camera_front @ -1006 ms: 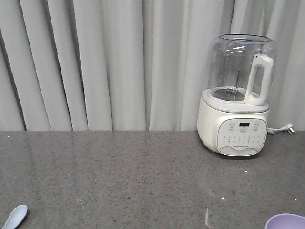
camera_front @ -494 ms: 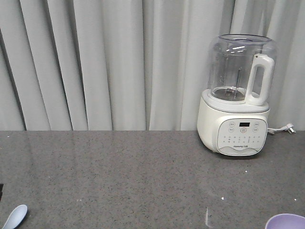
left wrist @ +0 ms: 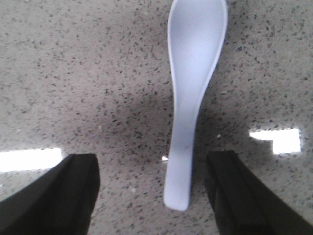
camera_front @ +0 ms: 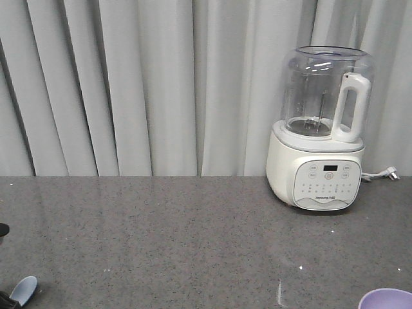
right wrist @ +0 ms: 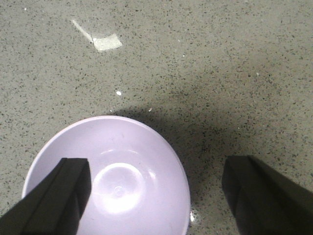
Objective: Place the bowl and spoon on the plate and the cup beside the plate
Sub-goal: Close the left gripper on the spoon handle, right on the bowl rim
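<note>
My left gripper is going to grab the spoon by its handle (left wrist: pixel 181 161), so the spoon's scoop (left wrist: pixel 196 34) stays free to rest on the plate.
The pale blue-white spoon (left wrist: pixel 193 73) lies flat on the grey speckled counter, scoop pointing away. Its handle end sits between the fingers of my open left gripper (left wrist: pixel 154 196), nearer the right finger (left wrist: pixel 239 196) and touching neither. In the front view the spoon (camera_front: pixel 26 290) is at the bottom left corner. The lavender bowl (right wrist: pixel 127 171) stands upright and empty under my open right gripper (right wrist: pixel 156 196). The gripper's left finger (right wrist: pixel 58 196) hangs over the bowl's inside, the right finger (right wrist: pixel 264 196) over bare counter beside it. The plate and the cup are out of view.
A white blender (camera_front: pixel 318 129) with a clear jug stands at the back right of the counter (camera_front: pixel 193 238), its plug and cord lying to its right. Grey curtains hang behind. The bowl's rim (camera_front: pixel 386 298) shows at the front view's bottom right.
Dark parts of my left gripper have come into the front view at the left edge and now cover the spoon's handle. The bowl and blender have not moved.
</note>
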Motion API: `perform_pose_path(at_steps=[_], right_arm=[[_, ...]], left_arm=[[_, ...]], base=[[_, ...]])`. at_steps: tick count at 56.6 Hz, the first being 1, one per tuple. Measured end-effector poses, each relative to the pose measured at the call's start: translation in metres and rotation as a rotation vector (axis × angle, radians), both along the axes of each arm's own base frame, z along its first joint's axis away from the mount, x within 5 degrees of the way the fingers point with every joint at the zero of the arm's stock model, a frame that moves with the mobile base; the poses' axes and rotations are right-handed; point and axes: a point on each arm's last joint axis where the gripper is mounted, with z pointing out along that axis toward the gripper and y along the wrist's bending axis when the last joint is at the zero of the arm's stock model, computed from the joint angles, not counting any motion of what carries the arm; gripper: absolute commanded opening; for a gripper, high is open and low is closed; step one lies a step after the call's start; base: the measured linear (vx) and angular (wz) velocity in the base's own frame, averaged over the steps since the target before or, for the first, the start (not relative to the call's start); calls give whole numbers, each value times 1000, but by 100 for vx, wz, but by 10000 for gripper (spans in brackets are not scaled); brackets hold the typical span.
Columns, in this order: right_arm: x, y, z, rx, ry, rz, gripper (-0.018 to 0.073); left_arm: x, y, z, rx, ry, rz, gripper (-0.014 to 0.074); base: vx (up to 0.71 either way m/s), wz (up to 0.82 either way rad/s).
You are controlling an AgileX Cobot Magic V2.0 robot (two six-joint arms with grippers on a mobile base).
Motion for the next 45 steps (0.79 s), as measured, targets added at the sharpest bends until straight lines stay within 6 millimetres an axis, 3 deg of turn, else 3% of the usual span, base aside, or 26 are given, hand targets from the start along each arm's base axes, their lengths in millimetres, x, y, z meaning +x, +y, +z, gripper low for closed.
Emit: perform_pose_path(at_steps=[34, 45], right_arm=[[1, 2, 1, 22, -18, 2, 592], [2, 2, 1, 22, -19, 2, 592]], left_arm=[[20, -12, -38, -74, 114, -98, 573], [24, -12, -39, -76, 114, -103, 538]], base=[[0, 0], [0, 0]])
